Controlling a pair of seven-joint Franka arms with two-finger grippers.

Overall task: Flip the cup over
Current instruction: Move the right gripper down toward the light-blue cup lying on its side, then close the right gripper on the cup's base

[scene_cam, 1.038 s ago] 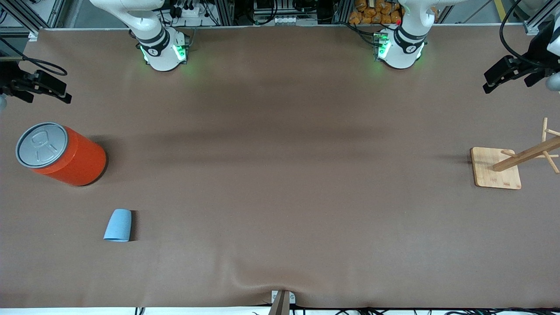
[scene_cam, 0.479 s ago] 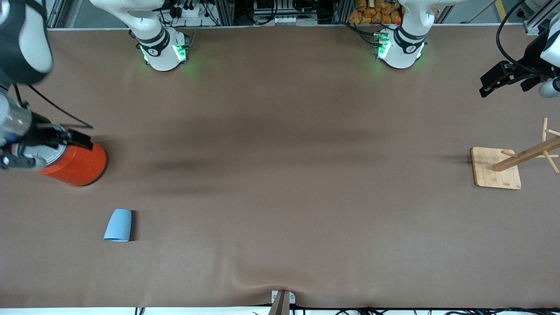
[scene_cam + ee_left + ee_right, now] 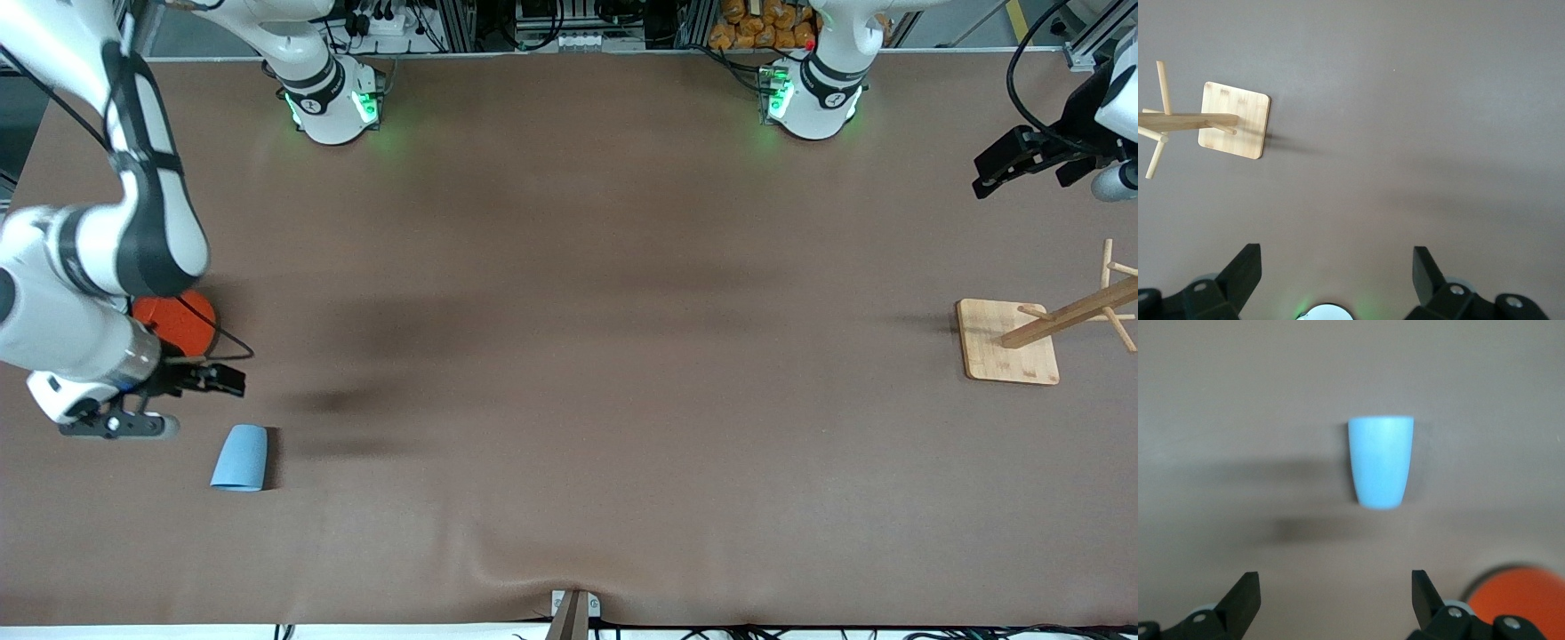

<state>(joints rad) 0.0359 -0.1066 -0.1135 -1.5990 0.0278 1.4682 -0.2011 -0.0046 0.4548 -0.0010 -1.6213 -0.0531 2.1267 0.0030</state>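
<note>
Next, my right gripper takes hold of the cup's narrow end (image 3: 250, 434), so that the light-blue cup's wide end (image 3: 236, 484) stays free for the flip.
The light-blue cup (image 3: 240, 458) lies on its side on the brown table near the right arm's end. Its wide end points toward the front camera, and no opening shows. In the right wrist view the cup (image 3: 1381, 461) lies ahead of the fingers and apart from them. My right gripper (image 3: 178, 404) hangs open over the table between the orange can and the cup, with nothing between its fingers (image 3: 1245, 593). My left gripper (image 3: 1031, 173) waits open over the left arm's end of the table, and in its wrist view the left gripper (image 3: 1337, 263) holds nothing.
An orange can (image 3: 178, 320) stands farther from the front camera than the cup, mostly covered by the right arm; the can (image 3: 1518, 600) edges into the right wrist view. A wooden peg stand on a square base (image 3: 1009, 342) sits at the left arm's end.
The right arm has swung in from the table's edge, past the orange can, but is still short of the cup. The left gripper has shifted only slightly. The cup has not moved.
</note>
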